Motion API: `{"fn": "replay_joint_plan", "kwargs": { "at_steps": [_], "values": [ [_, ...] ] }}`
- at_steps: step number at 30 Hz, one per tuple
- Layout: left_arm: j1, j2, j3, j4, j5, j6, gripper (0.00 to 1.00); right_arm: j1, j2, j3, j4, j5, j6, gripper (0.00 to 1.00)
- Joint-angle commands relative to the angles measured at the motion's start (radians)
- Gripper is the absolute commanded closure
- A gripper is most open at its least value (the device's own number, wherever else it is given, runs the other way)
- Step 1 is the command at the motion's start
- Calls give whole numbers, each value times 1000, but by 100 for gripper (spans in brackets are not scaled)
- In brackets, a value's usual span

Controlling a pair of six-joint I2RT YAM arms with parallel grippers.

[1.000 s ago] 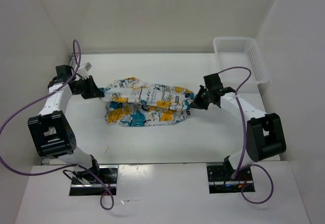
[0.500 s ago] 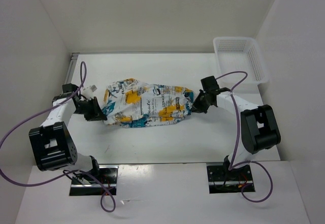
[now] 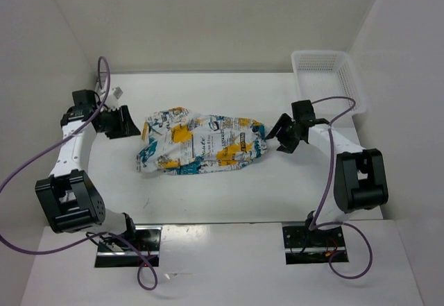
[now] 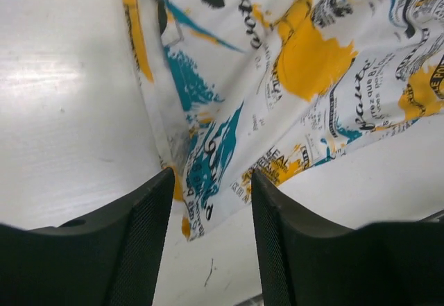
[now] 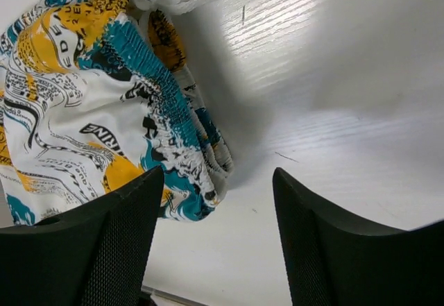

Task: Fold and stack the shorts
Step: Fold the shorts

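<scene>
Next, my right gripper grabs the shorts (image 3: 201,145) by the near corner of the gathered waistband, to fold the waistband end over onto the hem.
The shorts (image 3: 201,145), white cloth printed with teal and orange patches, lie folded lengthwise across the middle of the table. My left gripper (image 3: 130,121) stands open just off their left end, and no cloth lies between its fingers (image 4: 139,250). In the left wrist view the hem of the shorts (image 4: 229,146) lies just ahead of the jaws. My right gripper (image 3: 276,137) stands open just off the right end. The gathered waistband (image 5: 173,125) lies ahead of its left finger (image 5: 104,250), apart from it.
A white mesh basket (image 3: 326,80) stands at the back right corner of the table. White walls close in the table (image 3: 208,195) on the left, back and right. Purple cables loop from both arms.
Both grippers have let go of the shorts' ends and opened. They have drawn back outwards, the left one towards the back left. The shorts have dropped flat, folded over.
</scene>
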Motion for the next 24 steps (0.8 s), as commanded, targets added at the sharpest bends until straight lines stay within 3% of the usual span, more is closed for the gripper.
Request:
{"fn": "replay_joint_plan", "kwargs": {
  "at_steps": [1, 6, 16, 19, 24],
  "values": [
    [-49, 55, 21, 95, 33, 6, 46, -14, 77, 12, 67, -136, -41, 31],
    [-167, 190, 21, 172, 122, 6, 49, -14, 193, 13, 125, -282, -30, 31],
    [-242, 340, -103, 278, 77, 6, 51, 15, 193, -108, 227, -290, 79, 30],
    [-242, 394, -117, 278, 30, 6, 54, 49, 216, -97, 236, -221, 109, 32],
    [-242, 448, -126, 278, 2, 6, 58, 58, 230, -97, 282, -117, 175, 46]
  ]
}}
